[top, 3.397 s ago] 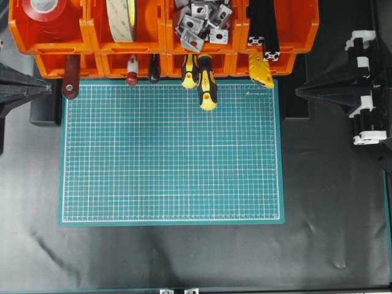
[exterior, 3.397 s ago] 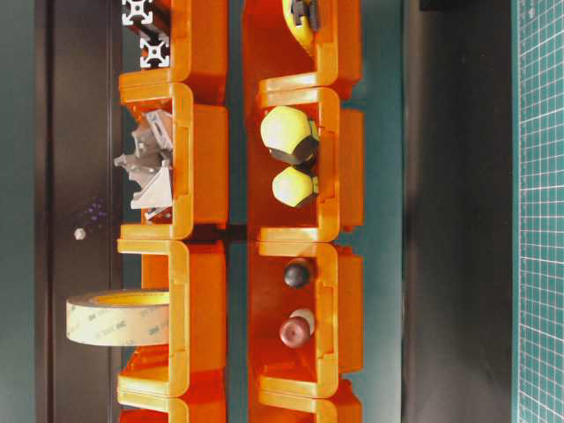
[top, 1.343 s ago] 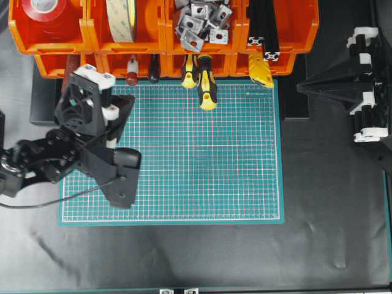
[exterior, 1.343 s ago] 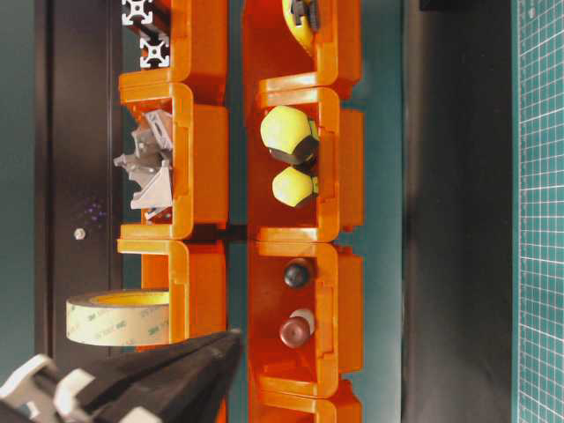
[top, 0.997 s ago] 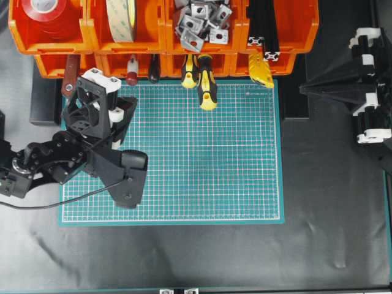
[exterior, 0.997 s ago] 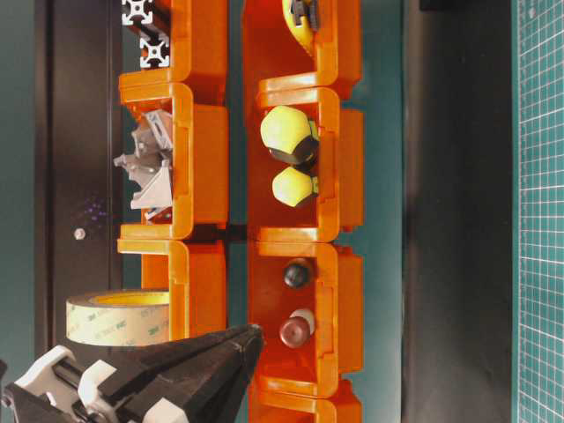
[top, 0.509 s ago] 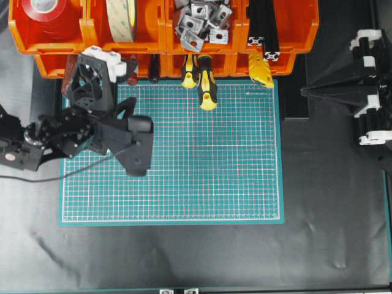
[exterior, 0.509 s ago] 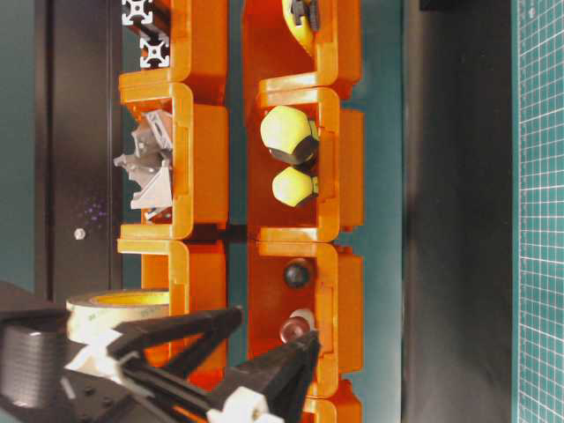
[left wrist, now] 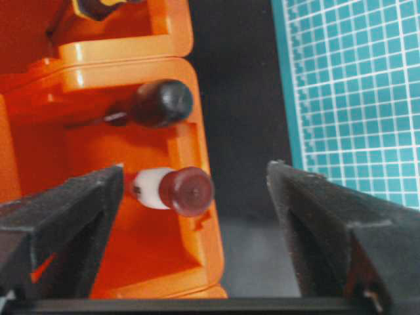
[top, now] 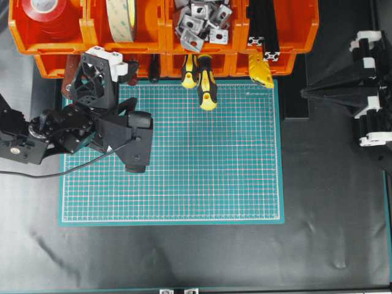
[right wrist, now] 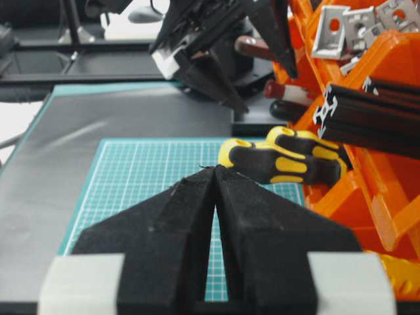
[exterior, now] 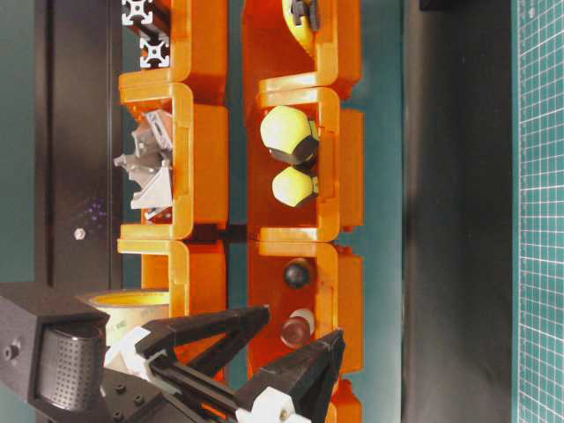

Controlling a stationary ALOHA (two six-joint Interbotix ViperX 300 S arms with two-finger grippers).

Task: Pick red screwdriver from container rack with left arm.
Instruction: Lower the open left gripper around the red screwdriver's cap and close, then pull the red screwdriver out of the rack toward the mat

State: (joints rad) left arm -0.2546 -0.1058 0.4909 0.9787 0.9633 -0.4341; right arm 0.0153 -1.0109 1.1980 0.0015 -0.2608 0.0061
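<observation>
I should close my left gripper now. It would hold the red screwdriver, as the fingers are level with the screwdriver's dark red butt (left wrist: 192, 191), beside its white band (left wrist: 152, 187), in the left wrist view.
The red screwdriver (left wrist: 176, 190) lies in a lower bin of the orange container rack (left wrist: 197, 131), its white band and dark red butt pointing out. My left gripper (left wrist: 195, 169) is open in front of that butt, one finger over the bin and the other over the black table, touching nothing. From table level the left gripper (exterior: 302, 323) has a finger on each side of the red screwdriver (exterior: 295, 329). From overhead the left gripper (top: 130, 68) covers most of the screwdriver at the container rack (top: 164, 27). My right gripper (right wrist: 214, 169) is shut and empty at the table's right.
A black-handled screwdriver (left wrist: 161, 104) shares the bin. Two yellow-and-black screwdrivers (top: 206, 86) stick out onto the green mat (top: 202, 165). A flat dark-red handle (top: 71, 68) lies left of the gripper. Tape rolls, metal brackets (top: 199, 21) and black extrusions fill the upper bins.
My left gripper moved down to the rack, opened its jaws wide and came around the red screwdriver's butt. The right arm has barely moved.
</observation>
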